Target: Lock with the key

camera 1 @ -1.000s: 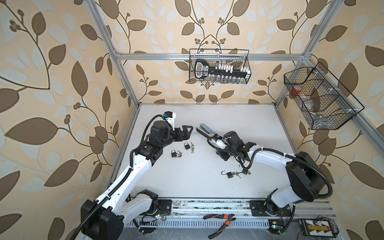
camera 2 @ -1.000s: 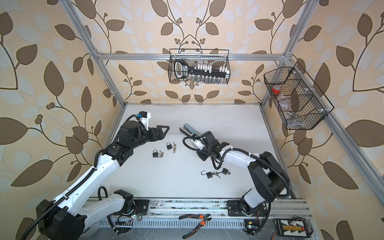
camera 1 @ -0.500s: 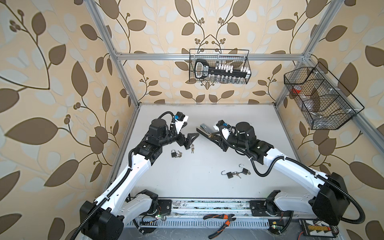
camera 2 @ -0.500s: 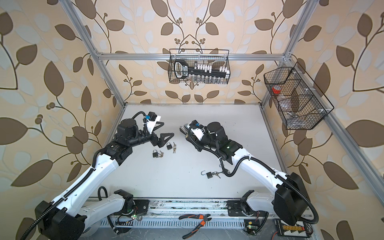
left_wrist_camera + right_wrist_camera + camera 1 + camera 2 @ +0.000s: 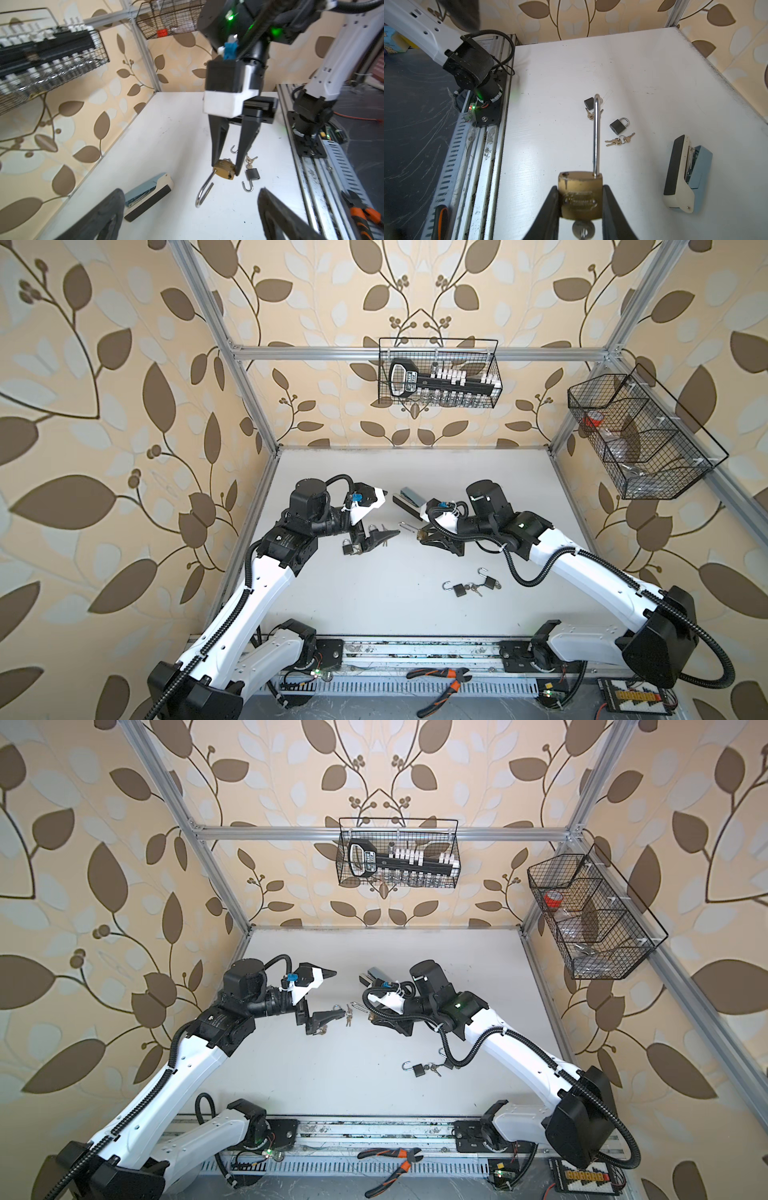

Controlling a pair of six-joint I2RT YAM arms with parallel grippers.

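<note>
My left gripper grabs the brass padlock by its open steel shackle (image 5: 409, 527) (image 5: 204, 190) next, which leaves the padlock's body and key free for locking.
My right gripper (image 5: 581, 190) is shut on the body of a brass padlock (image 5: 580, 195), held above the table. Its long steel shackle (image 5: 596, 135) stands open, pointing away from the gripper. A key (image 5: 583, 228) sits in the keyhole between my fingers. In both top views this padlock (image 5: 420, 534) hangs at mid-table, its shackle (image 5: 357, 1006) pointing at my left gripper (image 5: 374, 541). In the left wrist view the left gripper (image 5: 190, 193) is open and empty, facing the padlock (image 5: 224, 169) a short way off.
Two small dark padlocks (image 5: 347, 546) (image 5: 374, 527) with keys (image 5: 384, 542) lie under the left gripper. Two more with open shackles (image 5: 459, 589) (image 5: 490, 581) lie nearer the front. A blue-and-cream stapler (image 5: 409, 499) lies behind. Pliers (image 5: 442, 682) rest on the front rail. Wire baskets (image 5: 438, 373) (image 5: 640, 435) hang on the walls.
The right arm has lifted its elbow and swung round while keeping the brass padlock at mid-table. The left gripper has come up and forward over the small padlocks, still open.
</note>
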